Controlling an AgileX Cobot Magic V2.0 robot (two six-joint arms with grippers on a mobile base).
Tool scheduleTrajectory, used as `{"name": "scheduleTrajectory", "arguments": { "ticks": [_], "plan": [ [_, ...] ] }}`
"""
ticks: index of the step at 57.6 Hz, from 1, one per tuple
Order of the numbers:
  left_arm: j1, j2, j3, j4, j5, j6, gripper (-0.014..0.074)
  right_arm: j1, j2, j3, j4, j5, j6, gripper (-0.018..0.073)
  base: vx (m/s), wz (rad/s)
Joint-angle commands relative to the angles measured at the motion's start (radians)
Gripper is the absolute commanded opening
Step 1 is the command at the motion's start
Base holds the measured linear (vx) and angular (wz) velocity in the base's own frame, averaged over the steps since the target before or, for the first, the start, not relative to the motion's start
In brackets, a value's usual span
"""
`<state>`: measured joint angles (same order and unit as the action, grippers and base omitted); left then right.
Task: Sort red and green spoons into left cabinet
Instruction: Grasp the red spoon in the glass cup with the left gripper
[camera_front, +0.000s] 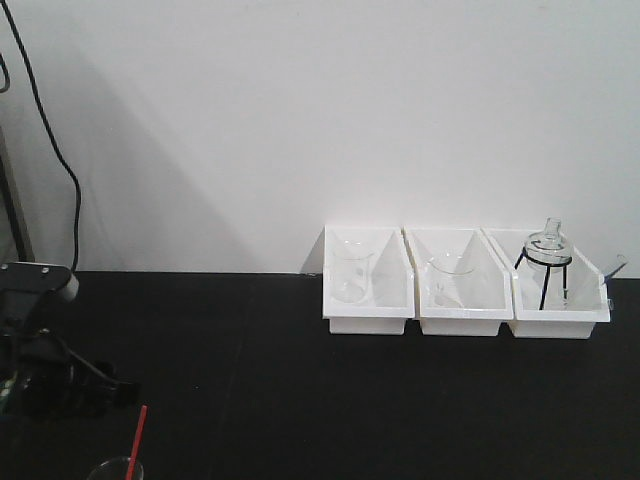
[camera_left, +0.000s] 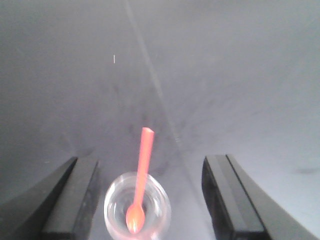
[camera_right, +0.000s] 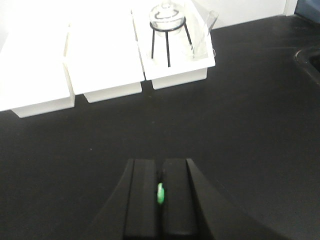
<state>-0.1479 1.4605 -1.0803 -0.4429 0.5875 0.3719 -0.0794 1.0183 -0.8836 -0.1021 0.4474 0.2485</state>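
Note:
My left gripper will next grab the red spoon by its handle (camera_front: 140, 425) to sort it into the left cabinet.
The red spoon (camera_left: 141, 180) stands bowl-down in a clear glass beaker (camera_left: 114, 216), its handle leaning away from the camera. My left gripper (camera_left: 147, 162) is open, one finger on each side of the beaker and touching neither. In the front view the red spoon handle (camera_front: 139, 432) sticks up from the beaker (camera_front: 112, 468) at the bottom left. My right gripper (camera_right: 160, 167) is shut on the green spoon (camera_right: 160, 193), of which only a small green sliver shows between the pads. The left cabinet is out of view.
Three white bins (camera_front: 460, 322) stand in a row at the back right of the black table (camera_front: 300, 400), holding a flask, a beaker and a glass piece on a black wire stand (camera_front: 545, 262). A white wall lies behind. A black cable (camera_front: 50, 140) hangs at far left.

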Motion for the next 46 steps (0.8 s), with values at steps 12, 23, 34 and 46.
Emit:
{"name": "scheduleTrajectory", "arguments": {
  "ticks": [12,23,34,46],
  "plan": [
    [-0.001,0.149,-0.075,-0.072,-0.070,0.031,0.0508,-0.004,-0.019,-0.035,-0.032,-0.071,-0.013,-0.0004,0.00,0.00],
    [-0.001,0.205,-0.075,-0.164,-0.094,0.128,0.0498,-0.004,-0.018,-0.035,-0.036,-0.080,-0.013,-0.0004,0.00,0.00],
    [-0.001,0.242,-0.074,-0.244,-0.100,0.192,0.0468,-0.004,-0.018,-0.035,-0.036,-0.086,-0.013,-0.0004,0.00,0.00],
    [-0.001,0.256,-0.074,-0.243,-0.106,0.202,0.0353,-0.004,-0.018,-0.035,-0.036,-0.098,-0.013,-0.0004,0.00,0.00]
  ]
}}
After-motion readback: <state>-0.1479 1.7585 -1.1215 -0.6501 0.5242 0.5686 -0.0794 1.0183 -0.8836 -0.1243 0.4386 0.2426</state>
